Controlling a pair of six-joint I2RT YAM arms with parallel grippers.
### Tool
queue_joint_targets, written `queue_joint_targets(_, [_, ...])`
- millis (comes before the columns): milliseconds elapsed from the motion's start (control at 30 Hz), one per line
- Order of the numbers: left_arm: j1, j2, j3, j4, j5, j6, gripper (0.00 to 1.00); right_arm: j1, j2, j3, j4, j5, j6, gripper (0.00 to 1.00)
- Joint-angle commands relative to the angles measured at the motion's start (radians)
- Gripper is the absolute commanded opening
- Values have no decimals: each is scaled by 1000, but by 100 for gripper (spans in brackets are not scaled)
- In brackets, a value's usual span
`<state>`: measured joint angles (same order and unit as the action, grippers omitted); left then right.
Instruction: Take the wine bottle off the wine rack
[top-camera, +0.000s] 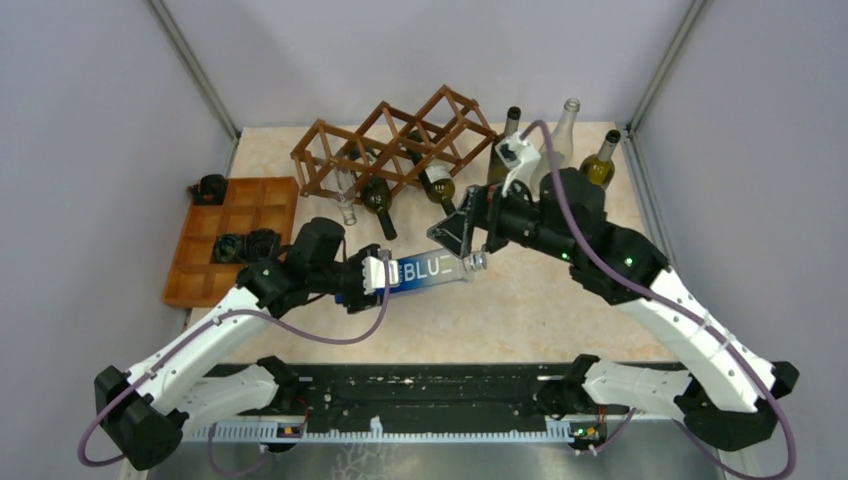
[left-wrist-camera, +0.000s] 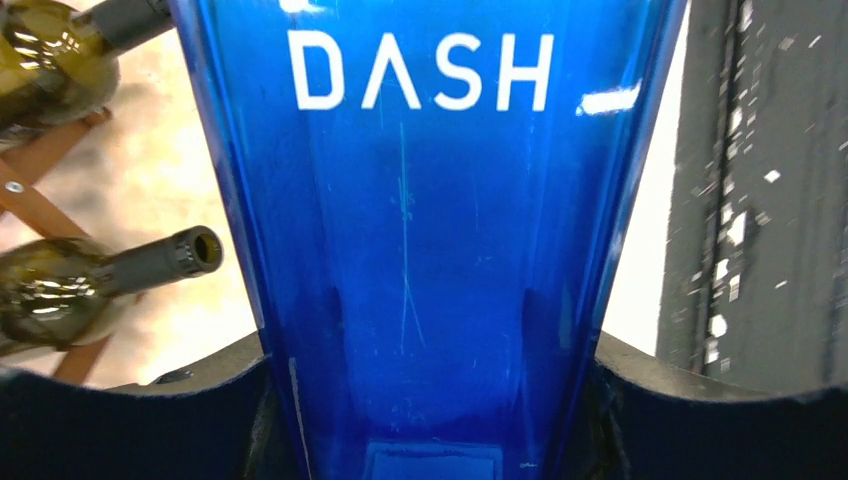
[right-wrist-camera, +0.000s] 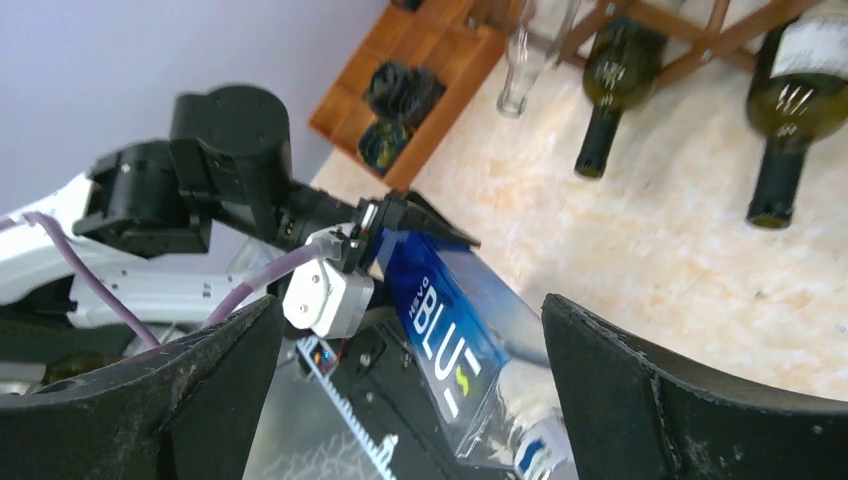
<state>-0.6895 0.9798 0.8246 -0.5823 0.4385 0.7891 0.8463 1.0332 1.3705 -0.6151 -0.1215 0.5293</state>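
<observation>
The spread fingertips stop short of the blue glass bottle (top-camera: 425, 274), so it is too early to close. My right gripper should move about 5 cm to the left and about 2 cm up first.
A blue glass bottle (top-camera: 425, 274) marked BLU and DASH is held level above the table, in front of the wine rack (top-camera: 395, 140). My left gripper (top-camera: 372, 275) is shut on its base end; the blue body fills the left wrist view (left-wrist-camera: 430, 250) between the jaws (left-wrist-camera: 430, 400). My right gripper (top-camera: 468, 240) is open at the bottle's neck end. In the right wrist view the bottle (right-wrist-camera: 455, 330) lies beyond the spread fingers (right-wrist-camera: 680, 400) of that gripper (right-wrist-camera: 415, 390), which do not touch it. The reddish-brown lattice rack stands at the back.
Two dark green bottles (top-camera: 378, 200) (top-camera: 437, 185) and a clear one (top-camera: 346, 205) lie in the rack, necks toward me. Three bottles (top-camera: 568, 120) stand at the back right, behind the right arm. An orange-brown compartment tray (top-camera: 250, 190) with black items (top-camera: 245, 245) sits left.
</observation>
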Motion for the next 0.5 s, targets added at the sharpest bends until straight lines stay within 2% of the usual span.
queue_joint_targets(0, [-4,-18,92,152,119,-269,0,-13,-59,54,-4,116,-49,99])
queue_joint_targets(300, [37,2,140,224,208,-539,0,-19,-166,31,-49,204,-36,99])
queue_joint_targets(467, [76,38,187,275,343,-670,0,-18,-200,0,-18,135,-51,99])
